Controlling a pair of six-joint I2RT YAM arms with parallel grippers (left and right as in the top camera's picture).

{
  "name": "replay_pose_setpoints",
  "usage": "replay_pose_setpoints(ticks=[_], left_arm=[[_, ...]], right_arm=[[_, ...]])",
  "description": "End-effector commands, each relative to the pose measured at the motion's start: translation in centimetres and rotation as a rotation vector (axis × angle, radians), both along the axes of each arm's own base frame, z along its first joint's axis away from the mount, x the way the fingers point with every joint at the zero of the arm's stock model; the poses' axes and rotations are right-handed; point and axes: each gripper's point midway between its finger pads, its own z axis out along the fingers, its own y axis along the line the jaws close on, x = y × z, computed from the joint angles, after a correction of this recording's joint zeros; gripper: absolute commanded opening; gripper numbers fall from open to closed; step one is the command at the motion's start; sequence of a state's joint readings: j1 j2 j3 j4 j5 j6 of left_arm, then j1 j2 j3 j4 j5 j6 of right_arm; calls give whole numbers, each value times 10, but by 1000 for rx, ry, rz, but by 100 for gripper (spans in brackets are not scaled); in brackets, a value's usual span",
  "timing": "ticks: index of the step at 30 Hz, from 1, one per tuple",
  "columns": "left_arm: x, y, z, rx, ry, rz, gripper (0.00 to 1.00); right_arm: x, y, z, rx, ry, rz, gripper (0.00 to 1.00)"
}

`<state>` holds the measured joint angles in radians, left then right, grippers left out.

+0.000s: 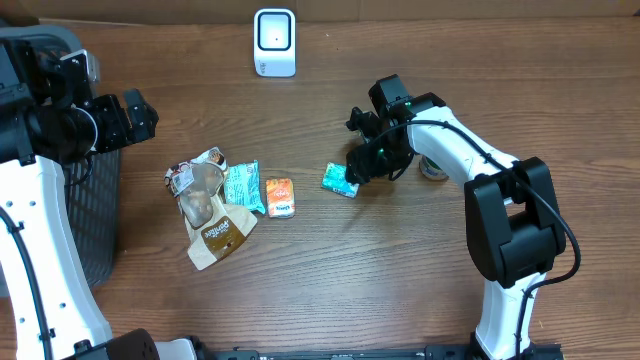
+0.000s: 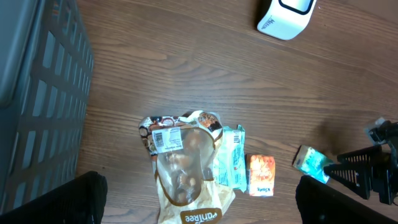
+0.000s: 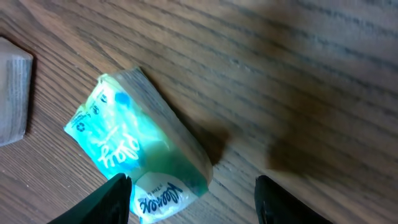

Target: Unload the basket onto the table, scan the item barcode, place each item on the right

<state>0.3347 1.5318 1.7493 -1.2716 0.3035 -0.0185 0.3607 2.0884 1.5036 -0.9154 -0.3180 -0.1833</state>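
I need to keep the rest of the teal Kleenex tissue pack uncovered to scan the barcode, so I should next grab the pack with my right gripper by its Kleenex-lettered end (image 1: 350, 186) (image 3: 163, 192).
A teal Kleenex tissue pack (image 1: 340, 180) lies on the wooden table right of centre, also showing at the right edge of the left wrist view (image 2: 311, 163). My right gripper (image 1: 362, 168) hovers low over it. In the right wrist view the pack (image 3: 134, 149) lies between the spread fingers of this gripper (image 3: 194, 199), close against the left finger (image 3: 112, 202) and well apart from the right one. The white barcode scanner (image 1: 274, 42) stands at the table's far edge (image 2: 283, 15). My left gripper (image 1: 140, 115) hangs wide open and empty at the far left (image 2: 199, 199).
A dark slatted basket (image 1: 90, 200) stands at the left edge (image 2: 37, 93). A brown snack bag (image 1: 215, 225), a teal-and-white packet (image 1: 243, 187) and a small orange packet (image 1: 281, 197) lie left of centre. A small can (image 1: 432, 167) sits just behind the right arm.
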Motion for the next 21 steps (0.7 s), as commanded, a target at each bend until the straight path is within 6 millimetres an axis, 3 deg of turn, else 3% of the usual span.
replay_pose_setpoints(ticks=[1,21], left_arm=[[1,0,5,13,-16,-14,100],[1,0,5,13,-16,-14,100]], right_arm=[[2,6,3,22,-20,33,61],[-2,7,-5,31,-15,36,60]])
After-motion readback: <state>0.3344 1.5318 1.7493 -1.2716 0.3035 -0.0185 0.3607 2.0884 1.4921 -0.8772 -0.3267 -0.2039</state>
